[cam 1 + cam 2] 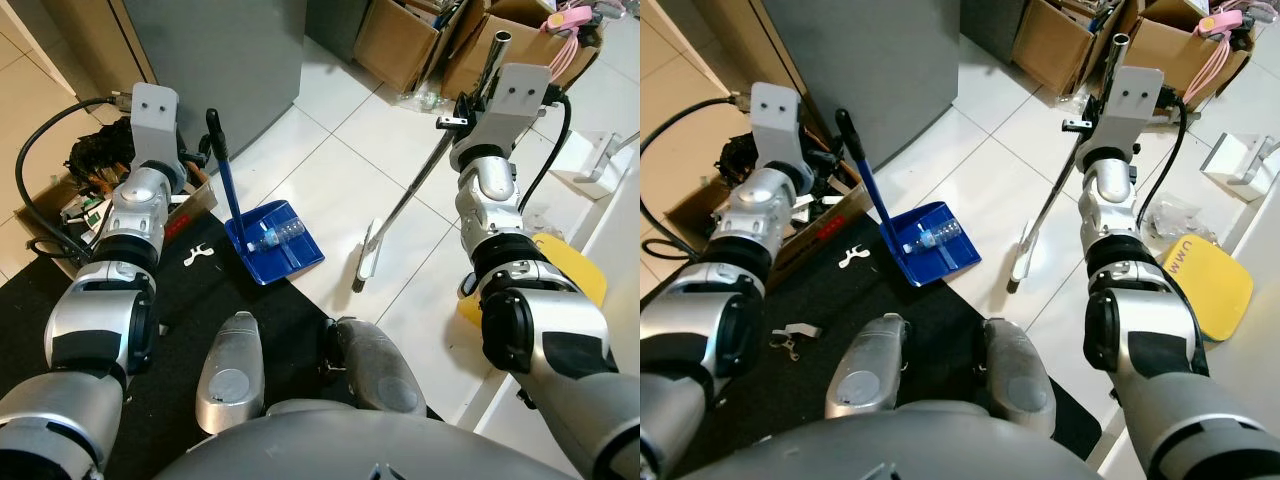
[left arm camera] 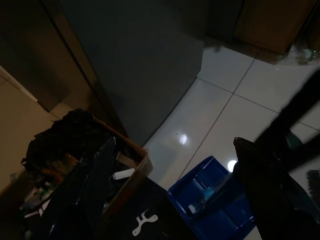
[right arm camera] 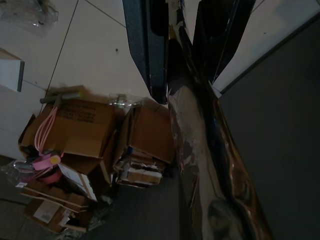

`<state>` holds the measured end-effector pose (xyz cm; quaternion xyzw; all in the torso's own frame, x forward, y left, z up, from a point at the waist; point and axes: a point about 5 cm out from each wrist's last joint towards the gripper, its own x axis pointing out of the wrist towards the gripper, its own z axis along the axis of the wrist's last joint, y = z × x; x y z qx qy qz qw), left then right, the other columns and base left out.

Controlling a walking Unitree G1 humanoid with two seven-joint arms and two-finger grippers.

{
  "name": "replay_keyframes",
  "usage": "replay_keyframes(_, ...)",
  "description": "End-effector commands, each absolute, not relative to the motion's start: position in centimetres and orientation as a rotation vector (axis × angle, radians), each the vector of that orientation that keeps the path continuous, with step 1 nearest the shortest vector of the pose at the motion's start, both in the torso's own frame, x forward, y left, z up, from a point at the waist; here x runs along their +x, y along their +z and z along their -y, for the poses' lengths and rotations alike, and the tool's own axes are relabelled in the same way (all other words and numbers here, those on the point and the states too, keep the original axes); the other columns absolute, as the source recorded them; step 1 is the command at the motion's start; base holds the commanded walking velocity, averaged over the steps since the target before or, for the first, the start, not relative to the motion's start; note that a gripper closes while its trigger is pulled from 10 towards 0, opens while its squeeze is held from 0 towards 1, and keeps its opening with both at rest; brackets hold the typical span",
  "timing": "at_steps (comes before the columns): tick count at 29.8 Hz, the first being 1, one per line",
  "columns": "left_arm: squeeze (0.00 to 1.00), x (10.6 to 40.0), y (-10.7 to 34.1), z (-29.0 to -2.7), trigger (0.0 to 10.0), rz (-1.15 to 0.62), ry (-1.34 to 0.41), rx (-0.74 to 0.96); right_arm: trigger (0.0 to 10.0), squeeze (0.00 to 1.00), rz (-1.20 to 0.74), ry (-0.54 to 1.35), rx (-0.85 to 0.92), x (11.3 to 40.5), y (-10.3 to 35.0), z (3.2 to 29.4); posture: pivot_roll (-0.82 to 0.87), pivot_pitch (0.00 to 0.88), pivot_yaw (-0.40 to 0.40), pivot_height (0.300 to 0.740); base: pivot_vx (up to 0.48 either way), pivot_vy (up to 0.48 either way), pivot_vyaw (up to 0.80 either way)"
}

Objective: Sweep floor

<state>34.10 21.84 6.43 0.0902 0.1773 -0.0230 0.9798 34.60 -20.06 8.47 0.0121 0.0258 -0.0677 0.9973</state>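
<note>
A loose plastic bottle [image 1: 277, 235] is in the open blue dustpan. My left gripper should grab the dustpan next by its upright handle's black grip [image 1: 216, 136].
A blue dustpan [image 1: 283, 252] stands on the white tile floor at the edge of a black mat, with a clear plastic bottle [image 1: 275, 237] lying in it. Its blue handle [image 1: 226, 180] with a black grip rises upright. My left gripper [image 1: 200, 158] is beside that grip, open; its fingers [image 2: 270, 190] stand wide apart and the handle runs close to one. My right gripper [image 3: 182, 60] is shut on the silver broom handle [image 1: 430, 165], which slants down to the broom head [image 1: 365, 255] on the tiles right of the dustpan.
A grey cabinet [image 1: 220, 60] stands behind the dustpan. An open box of clutter [image 1: 100, 170] sits at the left and cardboard boxes [image 1: 420, 40] at the back right. A yellow object [image 1: 575, 270] lies by my right arm. A white bracket [image 1: 198, 254] lies on the black mat [image 1: 240, 300].
</note>
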Motion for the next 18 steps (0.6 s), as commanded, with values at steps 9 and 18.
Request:
replay_keyframes(9,0.0,34.8,7.3,-22.1,7.5,-0.347,-0.067,0.248,10.0,0.0,-0.02,-0.139,0.006,34.1,8.7,20.2,0.15,0.15,-0.035,0.74,0.0,0.0,0.0)
replay_keyframes(18,0.0,34.5,6.9,-22.4,4.8,-0.357,-0.06,0.259,10.0,0.0,-0.026,-0.143,0.002,33.6,8.3,20.3,0.14,0.18,-0.035,0.74,0.0,0.0,0.0)
